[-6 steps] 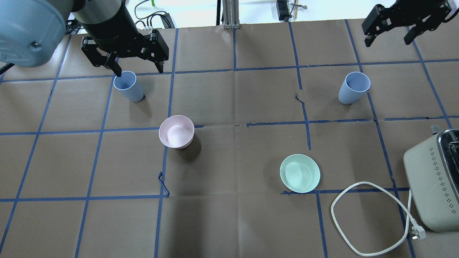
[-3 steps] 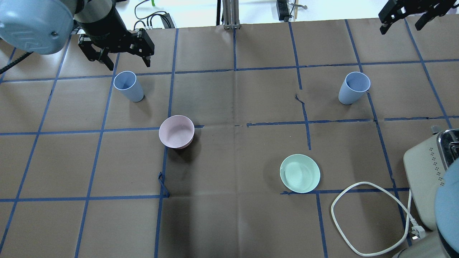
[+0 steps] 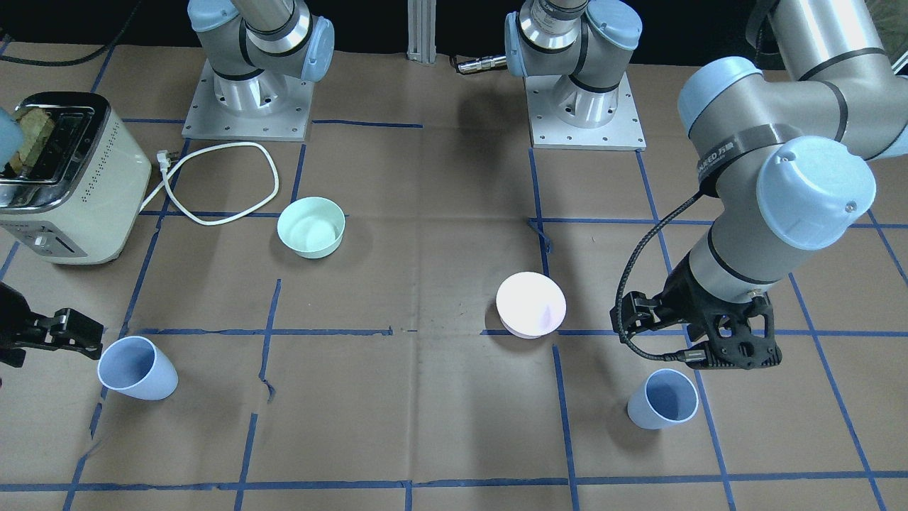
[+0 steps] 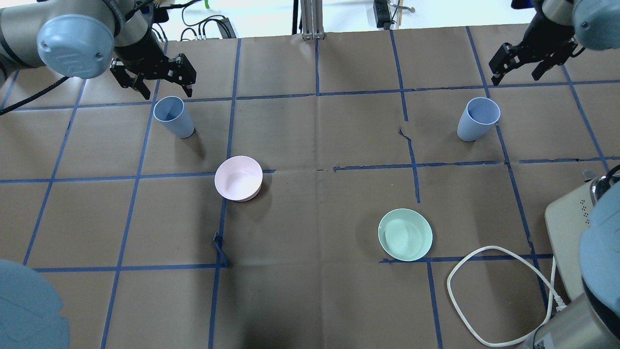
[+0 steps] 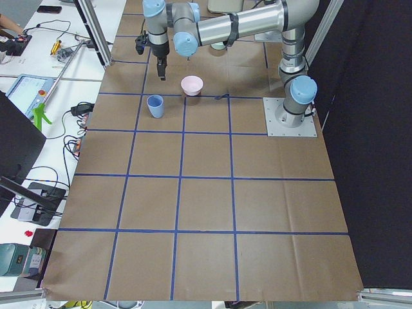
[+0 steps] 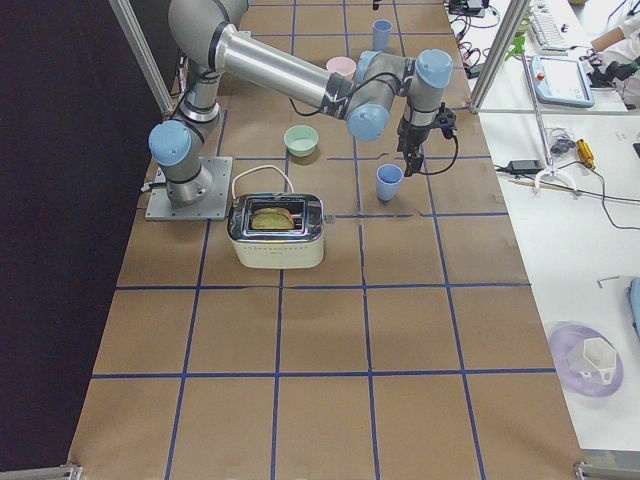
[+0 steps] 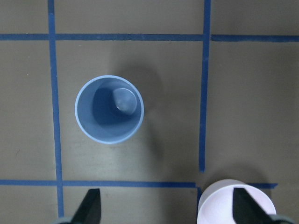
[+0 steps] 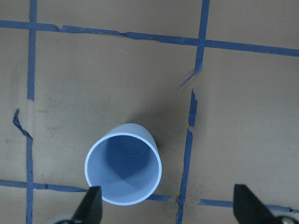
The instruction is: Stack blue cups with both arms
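Observation:
I should grab this blue cup by its rim (image 3: 126, 341) next with my right gripper. Then this cup can be stacked into the other blue cup (image 3: 662, 399).
Two pale blue cups stand upright and apart. The left cup (image 4: 169, 115) is at the far left, but at the near right in the front view (image 3: 663, 399) and left of centre in the left wrist view (image 7: 110, 109). My left gripper (image 4: 166, 91) hovers open and empty just beyond it, above its rim. The right cup (image 4: 477, 119) is at the far right, but on the left in the front view (image 3: 136, 369) and right wrist view (image 8: 124, 170). My right gripper (image 4: 516, 77) is open and empty, above and beyond that cup. In each wrist view the cup lies ahead of the fingertips (image 7: 92, 205), nearer the left one (image 8: 92, 205).
A pink bowl (image 4: 238, 178) sits toward the robot from the left cup and a mint-green bowl (image 4: 405, 234) sits right of centre. A cream toaster (image 3: 60, 181) with its white cord (image 4: 499, 295) stands at the near right. Blue tape lines cross the brown table cover.
Both grippers look smaller in the overhead view, so they are lower. The left one has moved left, into line with its cup. The right one has come nearer its cup. The cups have not moved.

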`<act>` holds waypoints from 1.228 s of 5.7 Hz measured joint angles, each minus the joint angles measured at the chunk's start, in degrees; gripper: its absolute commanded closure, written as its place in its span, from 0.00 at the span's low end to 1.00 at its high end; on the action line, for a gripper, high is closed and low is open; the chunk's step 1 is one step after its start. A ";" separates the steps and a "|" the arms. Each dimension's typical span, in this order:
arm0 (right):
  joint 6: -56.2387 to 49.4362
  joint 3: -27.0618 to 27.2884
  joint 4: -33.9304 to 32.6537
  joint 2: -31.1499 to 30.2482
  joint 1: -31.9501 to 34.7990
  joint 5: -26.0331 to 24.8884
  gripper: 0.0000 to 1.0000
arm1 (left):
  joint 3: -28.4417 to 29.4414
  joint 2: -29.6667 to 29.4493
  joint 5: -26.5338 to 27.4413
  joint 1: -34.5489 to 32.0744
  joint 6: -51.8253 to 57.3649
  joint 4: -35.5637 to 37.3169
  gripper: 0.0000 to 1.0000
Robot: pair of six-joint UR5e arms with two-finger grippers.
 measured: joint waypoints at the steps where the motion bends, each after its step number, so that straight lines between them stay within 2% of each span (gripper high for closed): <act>1: -0.09 4.23 -4.29 0.00 -1.03 0.14 0.00 | -0.01 -2.56 0.04 0.19 0.22 1.58 0.01; 3: 0.22 7.59 -6.14 0.21 -1.99 0.37 0.01 | 0.02 -7.50 -0.01 0.37 0.29 7.70 0.02; 4: 0.41 8.52 -6.38 0.23 -2.00 0.48 0.07 | -0.03 -9.00 0.00 0.40 0.27 9.44 0.24; 5: 0.53 8.94 -7.20 0.39 -2.01 0.77 0.27 | -0.08 -10.00 0.04 0.39 0.20 9.85 0.66; 6: 0.57 9.06 -8.30 0.66 -2.01 1.06 0.61 | -0.07 -10.71 0.05 0.35 0.03 9.82 0.86; 7: 0.58 9.10 -8.68 0.84 -2.01 1.21 0.85 | -0.03 -10.94 0.06 0.33 -0.20 9.66 0.97</act>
